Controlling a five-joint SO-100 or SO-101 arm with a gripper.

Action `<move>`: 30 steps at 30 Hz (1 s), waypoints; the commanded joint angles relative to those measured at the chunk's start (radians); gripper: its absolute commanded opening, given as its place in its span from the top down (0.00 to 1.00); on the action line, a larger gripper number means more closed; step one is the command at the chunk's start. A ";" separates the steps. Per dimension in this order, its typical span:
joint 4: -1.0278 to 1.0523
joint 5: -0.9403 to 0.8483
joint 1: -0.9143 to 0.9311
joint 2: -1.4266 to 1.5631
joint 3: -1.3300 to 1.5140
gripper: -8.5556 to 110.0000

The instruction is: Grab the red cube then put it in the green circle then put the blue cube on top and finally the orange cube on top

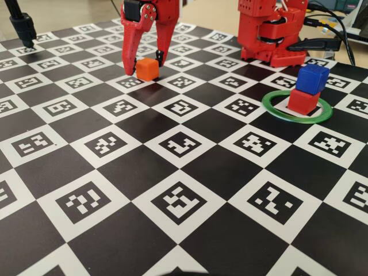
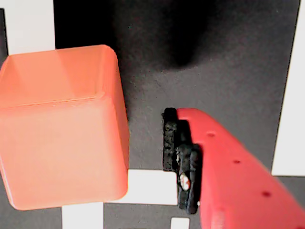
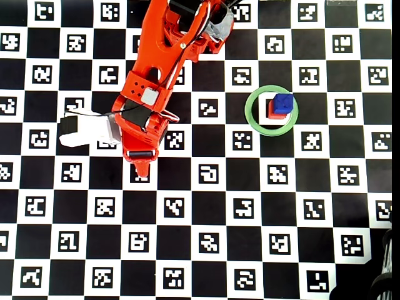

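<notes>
I will next grab the orange cube point(image 1: 146, 68) by its opposite sides with my gripper, so that it can go on the blue cube point(image 1: 312, 79) as the top of the stack.
The orange cube point(image 1: 146, 68) sits on the checkered board at the back left, between the two red fingers of my gripper point(image 1: 144, 68), which stands open around it. In the wrist view the orange cube point(image 2: 62, 129) fills the left side, and one black-padded fingertip point(image 2: 171, 143) stands a small gap to its right, not touching. The red cube point(image 1: 302, 100) lies inside the green circle point(image 1: 299, 120) at the right, with the blue cube point(image 1: 312, 79) stacked on it, slightly offset. In the overhead view the arm hides the orange cube; the blue cube point(image 3: 283, 103) tops the red cube point(image 3: 271, 112) in the green circle point(image 3: 250, 112).
The arm's red base point(image 1: 270, 34) stands at the back, just behind the ring. A black stand point(image 1: 23, 26) rises at the back left corner. Cables point(image 1: 336, 29) run at the back right. A white wrist part point(image 3: 84, 130) juts left of the arm.
</notes>
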 commanded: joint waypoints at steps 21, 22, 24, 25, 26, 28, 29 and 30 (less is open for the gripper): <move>-0.040 -0.032 -0.023 -0.020 -0.021 0.62; -0.040 -0.041 -0.025 -0.025 -0.026 0.62; -0.040 -0.057 -0.029 -0.026 -0.026 0.62; -0.040 -0.063 -0.031 -0.028 -0.026 0.62; -0.040 -0.071 -0.032 -0.028 -0.026 0.62; -0.046 -0.080 -0.032 -0.028 -0.026 0.62; -0.049 -0.086 -0.031 -0.029 -0.026 0.62; -0.054 -0.092 -0.029 -0.029 -0.026 0.62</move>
